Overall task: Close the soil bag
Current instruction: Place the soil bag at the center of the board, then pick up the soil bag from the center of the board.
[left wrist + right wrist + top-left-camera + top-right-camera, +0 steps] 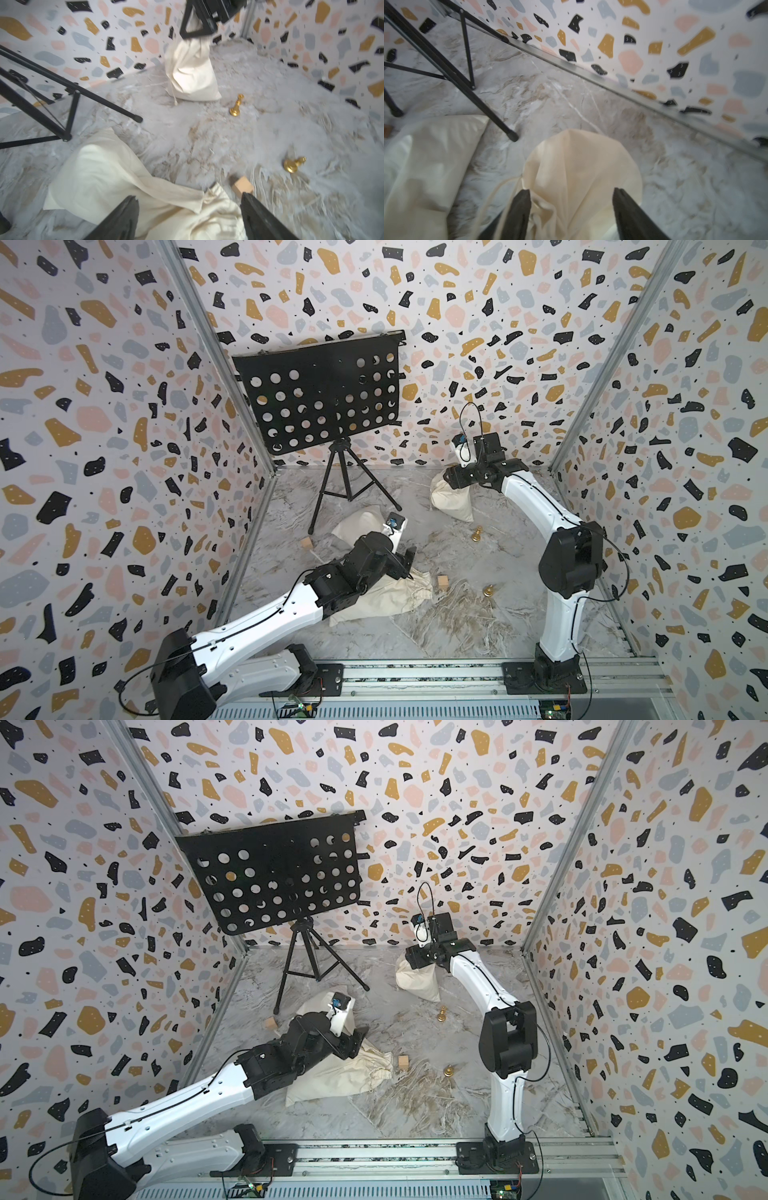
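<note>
My left gripper is to grab the front bag's gathered opening, so the drawstring stays free for my right gripper to close that bag.
Three alike cream cloth drawstring bags are in view, and I cannot tell which is the soil bag. One bag (386, 597) (340, 1077) (218, 214) lies at the front left with a gathered mouth. My left gripper (405, 562) (357, 1040) (189, 196) is open just over that mouth. A second bag (453, 502) (417, 982) (191, 70) (581, 166) stands at the back. My right gripper (448, 481) (409, 962) (571, 190) is open, its fingers either side of the bag's bunched top. A loose drawstring (500, 187) hangs beside it.
The third bag (359, 522) (425, 155) lies behind the left wrist. A black music stand (320, 393) on a tripod stands at the back left. Two wooden cubes (443, 582) (306, 542) and two gold chess pieces (476, 534) (489, 590) lie on the marble floor.
</note>
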Motion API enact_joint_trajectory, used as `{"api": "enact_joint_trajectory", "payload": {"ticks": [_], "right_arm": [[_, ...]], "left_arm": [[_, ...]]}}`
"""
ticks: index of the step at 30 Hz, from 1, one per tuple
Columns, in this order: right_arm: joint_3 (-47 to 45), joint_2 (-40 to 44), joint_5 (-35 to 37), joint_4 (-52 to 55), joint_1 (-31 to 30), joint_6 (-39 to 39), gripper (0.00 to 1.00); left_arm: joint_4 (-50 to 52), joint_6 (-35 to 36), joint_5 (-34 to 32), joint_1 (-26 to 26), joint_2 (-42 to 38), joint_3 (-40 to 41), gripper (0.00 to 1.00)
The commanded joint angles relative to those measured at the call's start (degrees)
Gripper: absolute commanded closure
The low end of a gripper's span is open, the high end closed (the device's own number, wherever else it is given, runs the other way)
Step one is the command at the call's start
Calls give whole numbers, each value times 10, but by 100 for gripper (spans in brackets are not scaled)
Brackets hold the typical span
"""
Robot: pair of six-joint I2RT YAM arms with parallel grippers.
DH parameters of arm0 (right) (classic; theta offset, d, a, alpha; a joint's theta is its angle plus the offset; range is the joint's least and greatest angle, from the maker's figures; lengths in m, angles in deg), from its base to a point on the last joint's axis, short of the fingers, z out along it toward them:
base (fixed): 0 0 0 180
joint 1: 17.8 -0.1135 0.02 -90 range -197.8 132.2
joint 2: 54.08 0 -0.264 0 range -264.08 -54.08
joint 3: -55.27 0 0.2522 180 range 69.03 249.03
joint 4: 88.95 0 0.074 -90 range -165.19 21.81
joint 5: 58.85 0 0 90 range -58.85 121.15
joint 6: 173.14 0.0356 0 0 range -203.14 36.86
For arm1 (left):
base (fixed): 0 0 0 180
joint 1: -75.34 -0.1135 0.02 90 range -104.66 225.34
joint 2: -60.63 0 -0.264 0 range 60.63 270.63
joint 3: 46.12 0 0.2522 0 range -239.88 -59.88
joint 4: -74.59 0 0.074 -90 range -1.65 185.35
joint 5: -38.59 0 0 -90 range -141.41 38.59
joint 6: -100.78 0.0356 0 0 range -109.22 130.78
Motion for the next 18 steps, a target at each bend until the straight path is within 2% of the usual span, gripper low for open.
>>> {"api": "enact_joint_trajectory", "payload": {"ticks": [1, 4, 7, 11, 18], "right_arm": [[-53, 137, 26, 30, -10, 22, 11], [-164, 234, 62, 7, -20, 48, 1], [-266, 322, 109, -10, -29, 72, 0], [-390, 437, 139, -35, -35, 97, 0], [-495, 538, 154, -64, -39, 109, 0]], "left_arm": [[82, -22, -14, 26, -17, 20, 19], [119, -28, -11, 64, -1, 12, 19], [148, -22, -26, 94, 53, -11, 19], [163, -13, -14, 105, 126, -44, 19], [162, 4, 27, 105, 278, -108, 23]]}}
